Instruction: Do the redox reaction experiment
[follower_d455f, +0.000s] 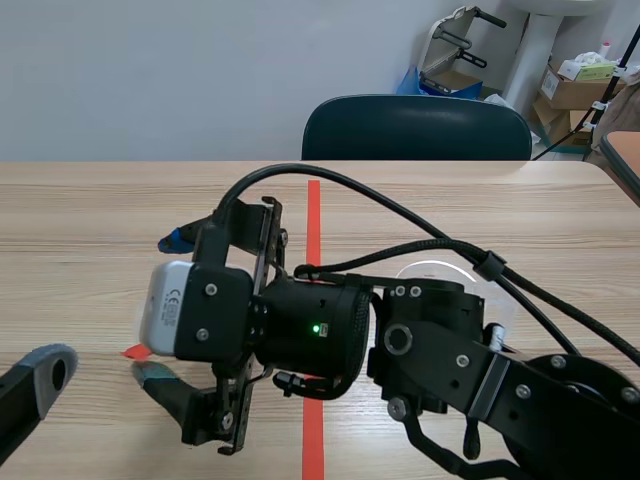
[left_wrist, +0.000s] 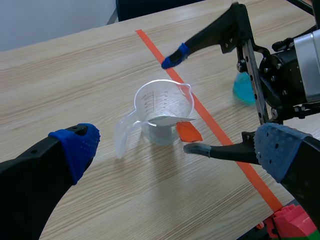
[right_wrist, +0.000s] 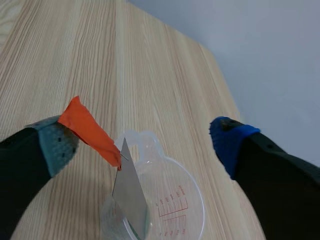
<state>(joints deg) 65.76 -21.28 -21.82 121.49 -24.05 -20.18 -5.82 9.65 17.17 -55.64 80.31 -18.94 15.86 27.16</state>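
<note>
My right gripper should move the metal strip into the blue liquid for the redox reaction, so next it should grab the metal strip (right_wrist: 131, 192) by its orange tape tab (right_wrist: 90, 130).
A clear plastic measuring cup (left_wrist: 162, 112) stands on the table left of the orange-red tape line. A thin metal strip (right_wrist: 131, 192) with an orange tape tab (right_wrist: 90, 130) leans inside it. My right gripper (left_wrist: 182, 102) is open and straddles the cup, its blue-padded finger (right_wrist: 232, 140) on one side and its grey-padded finger (right_wrist: 52, 145) right by the orange tab (left_wrist: 189, 131). I cannot tell whether that pad touches the tab. My left gripper (left_wrist: 177, 147) is open, a little short of the cup, holding nothing. In the scene view the right wrist (follower_d455f: 300, 325) hides the cup.
A clear round container (follower_d455f: 440, 270) with blue liquid (left_wrist: 243, 90) stands right of the tape line, behind the right arm. A red and green block (left_wrist: 292, 222) lies near my left gripper's right finger. A dark chair (follower_d455f: 415, 128) stands beyond the table's far edge.
</note>
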